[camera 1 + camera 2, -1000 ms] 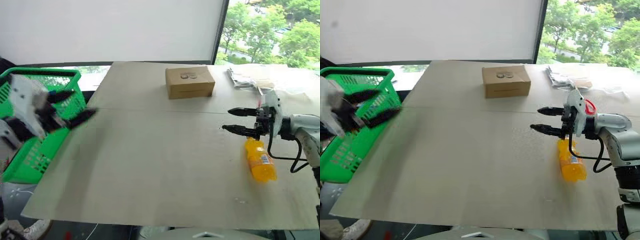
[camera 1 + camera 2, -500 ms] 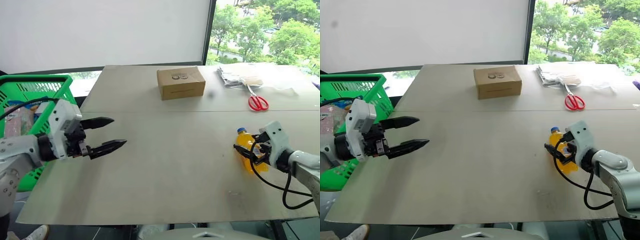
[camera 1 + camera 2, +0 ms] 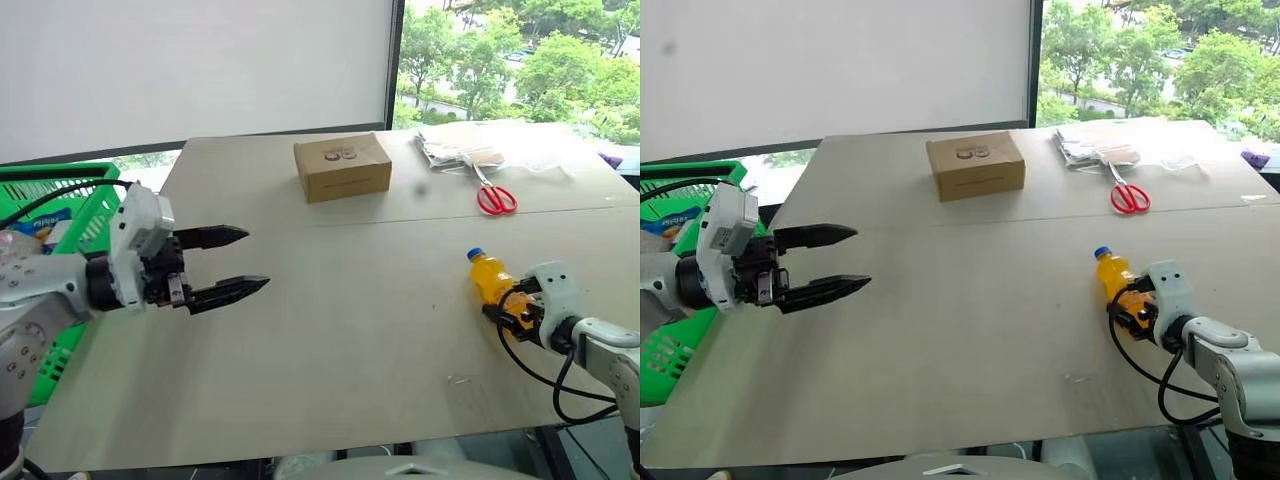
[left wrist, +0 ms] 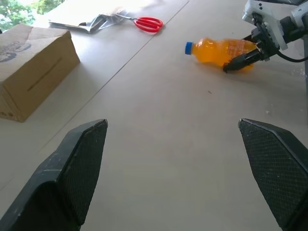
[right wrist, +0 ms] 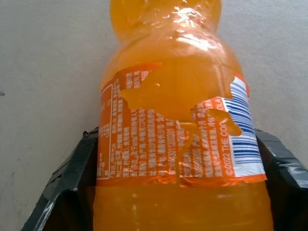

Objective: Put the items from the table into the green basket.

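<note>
My left gripper grips the bottle by its waist below the capped shoulder (image 3: 493,280) (image 4: 218,51) next, since the fingers of my right gripper already cover the bottle's base end.
The orange drink bottle (image 3: 488,278) with a blue cap lies on its side near the right of the table (image 3: 350,330). My right gripper (image 3: 500,308) is low at its base end, and the right wrist view shows the bottle (image 5: 178,120) wedged between both black pads (image 5: 72,178), so it is shut on the bottle. Over the table's left part hovers my left gripper (image 3: 255,260), open and holding nothing. It points toward the bottle (image 4: 219,50). The green basket (image 3: 60,180) stands off the table's left edge, behind my left arm.
A cardboard box (image 3: 342,167) sits at the back middle of the table. Red scissors (image 3: 492,197) and a pile of plastic-wrapped papers (image 3: 455,150) lie at the back right. A blue and white printed pack (image 3: 670,215) lies inside the basket.
My right gripper has dropped from above the bottle, turned, and closed its fingers around it. My left gripper has swung from the basket out over the table. The view has shifted.
</note>
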Robot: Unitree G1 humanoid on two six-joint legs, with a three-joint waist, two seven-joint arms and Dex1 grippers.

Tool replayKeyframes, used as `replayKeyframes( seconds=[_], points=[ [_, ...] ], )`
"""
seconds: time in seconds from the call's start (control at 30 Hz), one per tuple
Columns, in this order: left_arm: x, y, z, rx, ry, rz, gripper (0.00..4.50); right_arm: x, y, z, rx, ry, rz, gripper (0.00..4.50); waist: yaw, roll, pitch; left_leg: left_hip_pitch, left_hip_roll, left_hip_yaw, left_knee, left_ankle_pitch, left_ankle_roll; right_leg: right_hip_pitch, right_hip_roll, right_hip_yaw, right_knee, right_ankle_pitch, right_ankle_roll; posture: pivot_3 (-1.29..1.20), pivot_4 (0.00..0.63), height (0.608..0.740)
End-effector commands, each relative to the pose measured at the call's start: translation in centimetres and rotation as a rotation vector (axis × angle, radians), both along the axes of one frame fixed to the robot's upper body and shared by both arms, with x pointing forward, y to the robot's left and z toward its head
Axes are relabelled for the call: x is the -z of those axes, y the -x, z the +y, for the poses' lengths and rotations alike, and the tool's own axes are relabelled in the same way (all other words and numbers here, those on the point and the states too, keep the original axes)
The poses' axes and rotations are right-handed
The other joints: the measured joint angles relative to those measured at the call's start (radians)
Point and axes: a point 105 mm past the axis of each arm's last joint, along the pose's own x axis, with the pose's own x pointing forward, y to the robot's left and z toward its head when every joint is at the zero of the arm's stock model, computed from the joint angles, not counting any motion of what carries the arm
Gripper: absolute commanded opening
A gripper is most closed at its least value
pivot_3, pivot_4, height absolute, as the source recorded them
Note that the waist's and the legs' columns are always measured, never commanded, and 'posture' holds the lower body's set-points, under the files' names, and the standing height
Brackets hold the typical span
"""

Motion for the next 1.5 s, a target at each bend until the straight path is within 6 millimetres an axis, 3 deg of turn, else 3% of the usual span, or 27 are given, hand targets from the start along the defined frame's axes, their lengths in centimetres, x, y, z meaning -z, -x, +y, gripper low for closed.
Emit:
replayKeyframes(
  seconds=[0.03, 0.17, 0.27, 0.37, 0.5, 0.63, 0.77, 0.87, 1.13, 1.3, 1.33, 1.43, 1.5],
  points=[
    [-0.5, 0.5, -0.5, 0.026, -0.010, 0.000, 4.50, -0.7, -0.3, -0.8, 0.011, 0.030, -0.036, 3.14, 0.000, 0.001, 0.001, 0.000, 0.000, 0.000, 0.000, 0.000, 0.000, 0.000, 0.000, 0.000, 0.000, 0.000, 0.000, 0.03, 0.037, 0.724],
    [-0.7, 0.4, -1.0, 0.038, 0.005, -0.006, 4.50, -2.6, -1.3, 1.0, -0.098, -0.025, -0.142, 3.14, -0.001, 0.001, 0.003, 0.000, 0.000, 0.000, 0.000, 0.000, 0.000, 0.000, 0.000, 0.000, 0.000, 0.000, 0.000, 0.02, 0.033, 0.724],
    [-0.8, -0.2, -2.0, 0.054, 0.061, -0.007, 4.50, -5.7, -2.4, 4.3, -0.259, -0.130, -0.323, 3.14, -0.003, 0.007, 0.010, 0.000, 0.000, 0.000, 0.000, 0.000, 0.000, 0.000, 0.000, 0.000, 0.000, 0.000, 0.000, 0.02, 0.033, 0.724],
    [-0.5, -0.9, -4.4, 0.105, 0.192, 0.013, 4.50, -9.1, -3.4, 8.4, -0.394, -0.270, -0.496, 3.14, -0.013, 0.008, 0.012, 0.000, 0.001, 0.001, 0.000, 0.000, 0.000, 0.000, 0.002, 0.001, 0.000, 0.002, 0.003, 0.01, 0.022, 0.724],
    [-0.8, -3.9, -6.1, 0.001, 0.399, 0.054, 4.50, -13.8, -3.5, 13.6, -0.555, -0.496, -0.685, 3.14, -0.024, 0.005, 0.012, 0.000, 0.002, 0.000, 0.000, 0.001, -0.001, -0.001, 0.004, 0.001, 0.002, 0.006, -0.001, 0.00, 0.009, 0.724],
    [-2.7, -4.7, -7.7, 0.037, 0.640, 0.085, 4.50, -16.2, -2.6, 17.5, -0.714, -0.593, -0.777, 3.14, -0.026, 0.004, 0.011, -0.001, 0.002, 0.000, 0.000, 0.003, -0.007, -0.002, 0.003, 0.001, 0.001, 0.006, -0.002, 0.00, 0.002, 0.724],
    [-4.3, -4.4, -8.6, 0.091, 0.772, 0.095, 4.50, -16.7, -1.9, 19.4, -0.803, -0.633, -0.814, 3.14, -0.026, -0.001, 0.008, -0.002, 0.001, -0.001, 0.000, 0.002, -0.008, -0.002, 0.003, 0.001, 0.000, 0.006, -0.002, -0.01, 0.000, 0.724],
    [-6.0, -3.9, -8.6, 0.153, 0.875, 0.083, 4.50, -15.8, -1.2, 20.5, -0.895, -0.599, -0.797, 3.14, -0.027, -0.001, 0.008, -0.002, 0.001, 0.000, 0.000, 0.002, -0.009, -0.002, 0.003, 0.002, 0.000, 0.006, -0.002, -0.01, 0.000, 0.724],
    [-4.0, -3.0, -9.7, 0.199, 0.779, 0.147, 4.50, -16.2, -0.4, 21.8, -0.981, -0.623, -0.826, 3.14, -0.028, -0.001, 0.008, 0.000, 0.001, 0.000, 0.000, 0.003, -0.010, -0.002, 0.005, 0.002, 0.001, 0.007, -0.003, -0.01, 0.000, 0.724],
    [-4.1, -2.9, -9.8, 0.215, 0.788, 0.135, 2.44, -15.9, 0.1, 22.2, -1.005, -0.639, -0.805, 3.14, -0.027, -0.001, 0.008, 0.000, 0.002, -0.001, 0.000, 0.003, -0.011, -0.002, 0.006, 0.002, 0.002, 0.007, -0.004, -0.01, 0.000, 0.724],
    [-4.0, -3.1, -9.8, 0.208, 0.787, 0.131, 2.38, -15.8, 0.0, 22.3, -1.008, -0.635, -0.797, 3.14, -0.027, -0.001, 0.008, 0.000, 0.002, -0.001, 0.000, 0.003, -0.011, -0.002, 0.006, 0.002, 0.002, 0.007, -0.004, -0.01, 0.000, 0.724],
    [-3.9, -3.5, -9.7, 0.190, 0.783, 0.121, 2.38, -15.9, -0.2, 22.4, -1.003, -0.626, -0.786, 4.50, -0.027, -0.001, 0.008, 0.000, 0.002, -0.001, 0.000, 0.003, -0.011, -0.002, 0.006, 0.002, 0.002, 0.007, -0.004, -0.01, 0.000, 0.724],
    [-3.9, -4.0, -9.5, 0.155, 0.770, 0.098, 2.37, -15.9, -0.4, 22.3, -0.985, -0.641, -0.775, 4.50, -0.028, -0.001, 0.008, 0.000, 0.002, -0.001, 0.000, 0.003, -0.011, -0.002, 0.006, 0.002, 0.002, 0.007, -0.004, -0.01, 0.000, 0.724]
  ],
)
